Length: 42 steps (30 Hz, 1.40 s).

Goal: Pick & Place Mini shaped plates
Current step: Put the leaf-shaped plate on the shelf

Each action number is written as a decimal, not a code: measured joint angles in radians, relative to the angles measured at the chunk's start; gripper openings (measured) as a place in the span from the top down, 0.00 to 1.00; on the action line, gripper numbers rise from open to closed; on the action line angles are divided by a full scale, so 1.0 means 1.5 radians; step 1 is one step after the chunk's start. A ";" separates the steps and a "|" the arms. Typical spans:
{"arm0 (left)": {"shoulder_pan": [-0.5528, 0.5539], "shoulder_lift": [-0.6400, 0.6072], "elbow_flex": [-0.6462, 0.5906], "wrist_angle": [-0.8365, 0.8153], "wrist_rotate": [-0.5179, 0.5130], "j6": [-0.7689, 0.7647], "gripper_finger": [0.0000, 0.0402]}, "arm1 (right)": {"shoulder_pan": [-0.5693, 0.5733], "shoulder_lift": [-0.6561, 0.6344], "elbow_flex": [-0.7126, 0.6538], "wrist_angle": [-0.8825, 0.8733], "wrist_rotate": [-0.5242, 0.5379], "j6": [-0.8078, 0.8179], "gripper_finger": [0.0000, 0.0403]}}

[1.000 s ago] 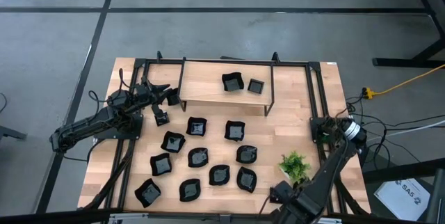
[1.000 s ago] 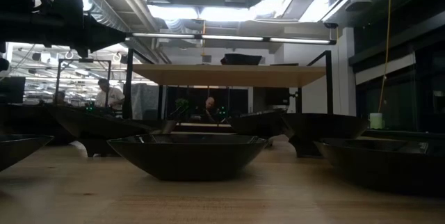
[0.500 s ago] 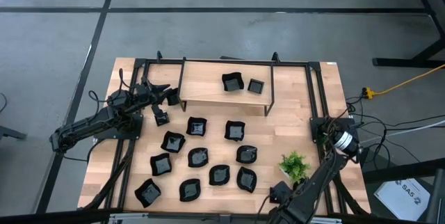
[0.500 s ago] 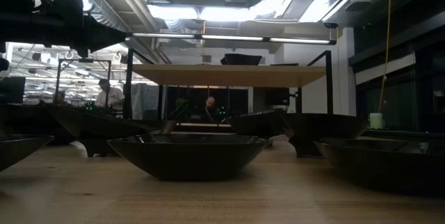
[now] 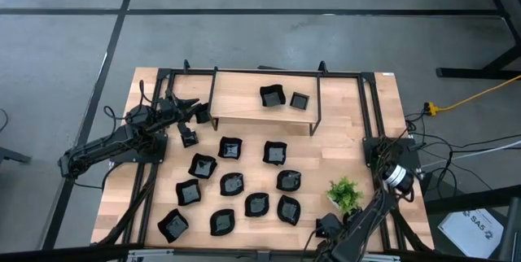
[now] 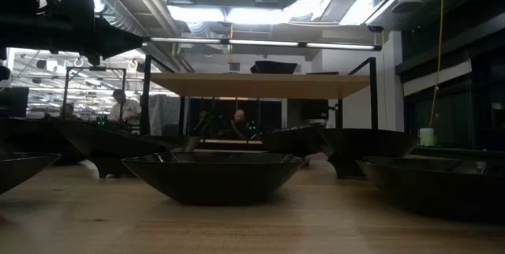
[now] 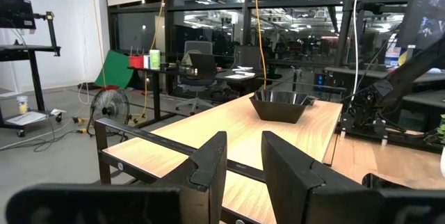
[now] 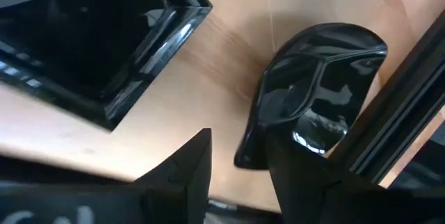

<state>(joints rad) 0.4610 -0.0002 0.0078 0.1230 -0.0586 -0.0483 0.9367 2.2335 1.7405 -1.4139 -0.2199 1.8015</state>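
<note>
My right gripper is ready to close on the leaf-like plate, because the narrow end (image 8: 249,156) reaches back past both fingers and has a finger on each side.
Several small glossy black mini shaped plates (image 5: 232,185) lie on the wooden table, and two more (image 5: 271,96) (image 5: 299,100) rest on the raised shelf (image 5: 244,111). My right gripper (image 8: 240,156) (image 5: 326,227) stands open near the table's near right corner, pointing steeply down. Its fingers hang over the narrow end of a wavy, leaf-like plate (image 8: 313,92), beside a square plate (image 8: 90,36). I cannot tell whether it touches the leaf-like plate. At the table's left, my left gripper (image 7: 243,151) (image 5: 198,111) waits open and level, facing the shelf.
A small green potted plant (image 5: 345,193) stands just beyond my right gripper. The black metal frame (image 8: 410,106) runs right beside the leaf-like plate and around the table's edges (image 5: 370,111). In the low view a wide plate (image 6: 215,175) fills the foreground under the shelf (image 6: 260,85).
My right arm has sunk toward the table by the near right corner, and its gripper has tipped further downward. Its fingers have stayed open. No plate has moved.
</note>
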 joint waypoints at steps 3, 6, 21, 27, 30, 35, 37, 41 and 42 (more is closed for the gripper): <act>0.000 0.000 0.000 0.000 0.000 0.000 0.79 | 0.004 0.007 0.000 -0.001 0.002 0.000 0.66; 0.000 0.000 0.000 0.000 0.000 0.000 0.79 | 0.005 0.009 0.000 -0.003 0.012 0.000 0.66; 0.000 0.000 0.000 0.000 0.000 0.000 0.79 | 0.005 0.009 0.000 -0.014 0.006 0.003 0.90; 0.000 0.000 0.000 0.000 0.000 0.000 0.79 | 0.005 0.009 0.000 -0.014 0.006 0.003 0.99; 0.000 0.000 0.000 0.000 0.000 0.000 0.79 | 0.005 0.009 0.000 -0.014 0.005 0.003 0.98; 0.000 0.000 0.000 0.000 0.000 0.000 0.79 | 0.005 0.009 0.000 -0.014 -0.018 0.003 0.99; 0.000 0.000 0.000 0.000 0.000 0.000 0.79 | 0.005 0.005 0.000 -0.013 -0.030 0.003 0.99; 0.000 0.000 0.000 0.000 0.000 0.000 0.79 | 0.005 -0.018 0.009 -0.013 -0.024 0.013 0.99; 0.000 0.000 0.000 0.000 0.000 0.000 0.79 | 0.005 -0.024 0.016 -0.013 -0.023 0.013 0.99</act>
<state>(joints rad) 0.4610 -0.0002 0.0081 0.1231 -0.0588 -0.0483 0.9440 2.1983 1.7652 -1.4340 -0.2549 1.8218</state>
